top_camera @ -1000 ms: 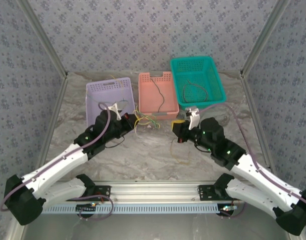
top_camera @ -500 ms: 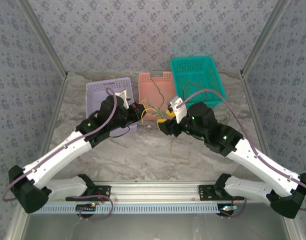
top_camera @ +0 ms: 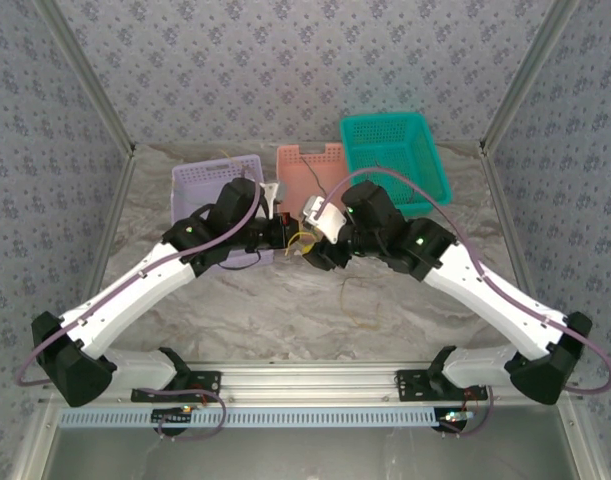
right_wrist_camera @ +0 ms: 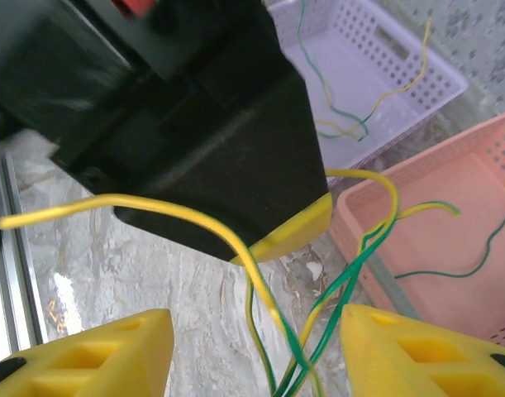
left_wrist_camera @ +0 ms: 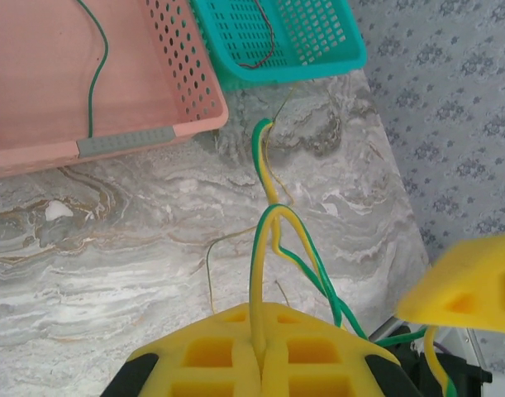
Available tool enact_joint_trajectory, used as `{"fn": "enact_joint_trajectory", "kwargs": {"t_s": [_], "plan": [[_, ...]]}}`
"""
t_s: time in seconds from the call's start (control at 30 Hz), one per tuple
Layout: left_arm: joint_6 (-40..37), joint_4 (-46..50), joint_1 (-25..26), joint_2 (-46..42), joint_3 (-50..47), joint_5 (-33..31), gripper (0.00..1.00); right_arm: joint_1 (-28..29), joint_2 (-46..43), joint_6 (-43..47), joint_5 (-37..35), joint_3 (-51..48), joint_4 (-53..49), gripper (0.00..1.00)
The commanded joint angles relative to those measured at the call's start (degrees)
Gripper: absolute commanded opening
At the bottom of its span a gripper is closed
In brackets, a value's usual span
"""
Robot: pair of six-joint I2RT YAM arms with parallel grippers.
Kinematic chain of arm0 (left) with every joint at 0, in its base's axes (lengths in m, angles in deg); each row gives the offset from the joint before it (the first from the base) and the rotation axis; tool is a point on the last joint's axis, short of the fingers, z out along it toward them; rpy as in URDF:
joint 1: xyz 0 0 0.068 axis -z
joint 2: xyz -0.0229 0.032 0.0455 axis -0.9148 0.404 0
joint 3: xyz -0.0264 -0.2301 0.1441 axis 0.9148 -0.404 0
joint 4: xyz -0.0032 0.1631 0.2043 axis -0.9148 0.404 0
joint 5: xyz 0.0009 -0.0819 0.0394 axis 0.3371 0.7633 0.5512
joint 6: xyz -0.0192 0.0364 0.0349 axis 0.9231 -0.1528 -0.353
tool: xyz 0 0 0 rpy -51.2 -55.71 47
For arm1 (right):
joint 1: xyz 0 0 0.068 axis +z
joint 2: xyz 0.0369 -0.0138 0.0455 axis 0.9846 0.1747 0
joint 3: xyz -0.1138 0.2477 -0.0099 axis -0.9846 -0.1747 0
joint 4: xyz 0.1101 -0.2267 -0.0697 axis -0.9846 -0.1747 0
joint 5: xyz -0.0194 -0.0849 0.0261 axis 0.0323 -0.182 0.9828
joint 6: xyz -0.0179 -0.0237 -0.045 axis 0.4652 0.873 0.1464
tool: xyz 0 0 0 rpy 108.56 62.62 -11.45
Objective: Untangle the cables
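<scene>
Next, my right gripper grabs one yellow-green cable just behind its loose yellow end to help my left gripper lay it in the lavender basket.
A bunch of thin yellow and green cables hangs between my two grippers in front of the pink basket. My left gripper is shut on a yellow-green cable, which loops up away from its yellow fingertips. Facing it close by, my right gripper stands open, and several crossing cables run down between its yellow fingers without being pinched. From above, the left gripper and the right gripper almost touch. The left gripper's black body looms over the right wrist view.
A purple basket at the back left holds yellow and green wires. The pink basket holds a green wire, and the teal basket a dark one. A thin loose wire lies on the marble table.
Both arms have swung inward and towards the baskets until the grippers meet. The right gripper, shut a second ago, has opened around the cables. The left gripper stays shut on its cable.
</scene>
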Motion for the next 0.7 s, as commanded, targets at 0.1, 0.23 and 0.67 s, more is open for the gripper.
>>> {"fn": "enact_joint_trajectory", "kwargs": {"t_s": [0.1,0.23,0.67], "plan": [[-2.05,0.52,0.54,0.53,1.71,1.91,0.00,-0.54,2.08,0.40,1.56,2.35,0.97,0.38],[-1.74,-0.08,0.71,0.65,1.29,1.66,0.00,-0.77,2.74,-1.22,1.93,1.41,2.10,0.12],[8.98,-9.72,0.77,-5.61,-8.47,-6.41,0.00,-12.78,-12.93,-22.34,7.87,-16.98,22.74,0.00]]}}
